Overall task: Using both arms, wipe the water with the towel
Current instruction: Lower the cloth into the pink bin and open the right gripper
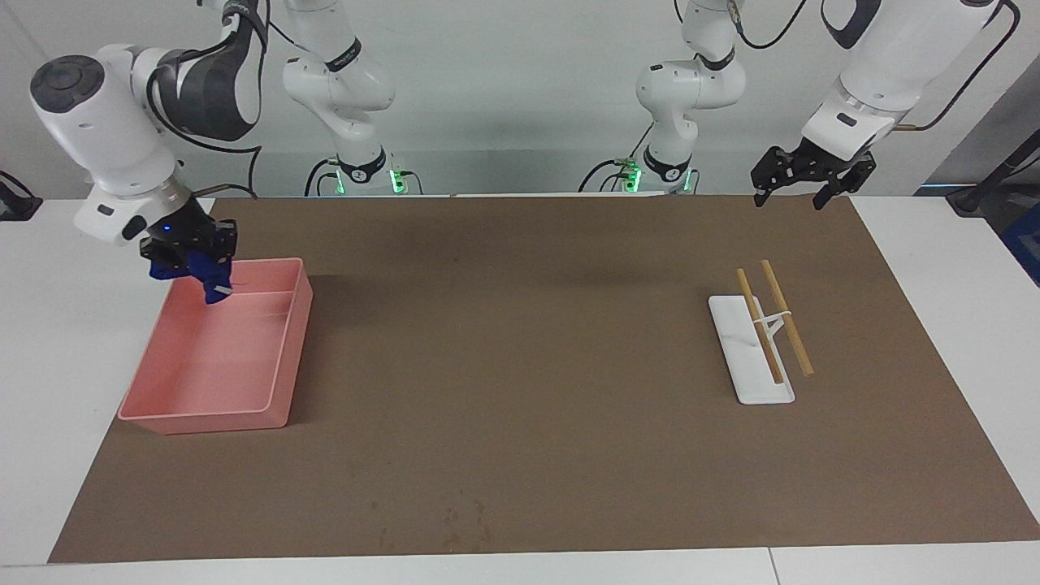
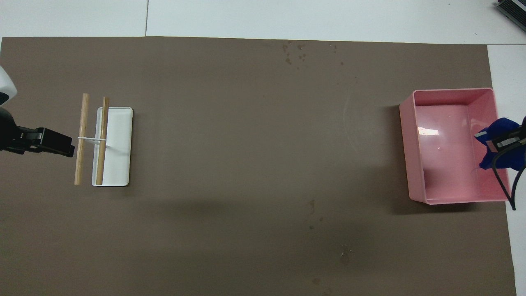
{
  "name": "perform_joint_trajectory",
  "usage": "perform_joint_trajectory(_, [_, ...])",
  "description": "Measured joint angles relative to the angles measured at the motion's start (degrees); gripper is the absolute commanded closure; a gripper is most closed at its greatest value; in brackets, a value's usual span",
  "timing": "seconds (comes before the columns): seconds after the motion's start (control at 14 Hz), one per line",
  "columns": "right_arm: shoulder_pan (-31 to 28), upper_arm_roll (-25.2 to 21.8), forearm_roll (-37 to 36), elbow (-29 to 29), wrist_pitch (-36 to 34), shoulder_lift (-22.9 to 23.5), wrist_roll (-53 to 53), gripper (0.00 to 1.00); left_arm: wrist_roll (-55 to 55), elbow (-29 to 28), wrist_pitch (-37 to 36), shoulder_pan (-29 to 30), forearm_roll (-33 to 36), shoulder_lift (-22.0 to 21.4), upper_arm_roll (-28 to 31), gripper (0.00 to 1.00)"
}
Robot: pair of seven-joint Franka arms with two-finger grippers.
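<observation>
The deep blue towel hangs across the rim of the pink tray in the overhead view, so the robot's right gripper needs to keep holding it and lower it about 11 cm first, before letting go.
My right gripper (image 1: 192, 258) is shut on the deep blue towel (image 1: 213, 283), which hangs bunched from it over the pink tray's (image 1: 280, 382) side at the right arm's end, above the tray floor. The overhead view shows the same gripper (image 2: 504, 142) and towel (image 2: 498, 158) over the tray (image 2: 411, 135), at the side toward the right arm's end of the table. My left gripper (image 1: 792, 195) is open and empty, up in the air over the mat's edge at the left arm's end; it also shows in the overhead view (image 2: 61, 144). Small dark water spots (image 2: 296, 53) dot the mat at its edge farthest from the robots.
A white stand (image 1: 751, 382) carrying two wooden rods (image 1: 784, 317) sits on the brown mat (image 1: 520, 366) toward the left arm's end, under and beside my left gripper in the overhead view (image 2: 117, 164). More faint spots (image 2: 312, 205) mark the mat's middle, nearer to the robots.
</observation>
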Motion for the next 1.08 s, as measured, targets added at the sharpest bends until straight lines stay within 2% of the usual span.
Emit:
perform_joint_trajectory(0.22, [-0.3,0.1,-0.5,-1.7,8.0,2.6,-2.5,1.0,0.0,0.0,0.0,0.0,0.0,0.0,0.0,0.0])
perform_joint_trajectory(0.43, [-0.3,0.2,-0.5,-4.3,14.2,6.4,-2.5,1.0,0.0,0.0,0.0,0.0,0.0,0.0,0.0,0.0])
perform_joint_trajectory(0.57, [-0.3,0.2,-0.5,-6.9,16.6,7.3,-2.4,1.0,0.0,0.0,0.0,0.0,0.0,0.0,0.0,0.0])
perform_joint_trajectory(0.65, [-0.3,0.3,-0.5,-7.5,16.7,7.3,-2.1,0.69,0.0,0.0,0.0,0.0,0.0,0.0,0.0,0.0])
perform_joint_trajectory(0.72, [-0.3,0.3,-0.5,-7.6,16.7,7.2,-1.9,0.26,0.0,0.0,0.0,0.0,0.0,0.0,0.0,0.0])
perform_joint_trajectory(0.86, [-0.3,0.3,-0.5,-7.6,16.7,6.8,-1.9,0.0,0.0,0.0,0.0,0.0,0.0,0.0,0.0,0.0])
perform_joint_trajectory(1.08, [-0.2,0.3,-0.5,-7.4,16.7,6.4,-1.9,0.0,0.0,0.0,0.0,0.0,0.0,0.0,0.0,0.0])
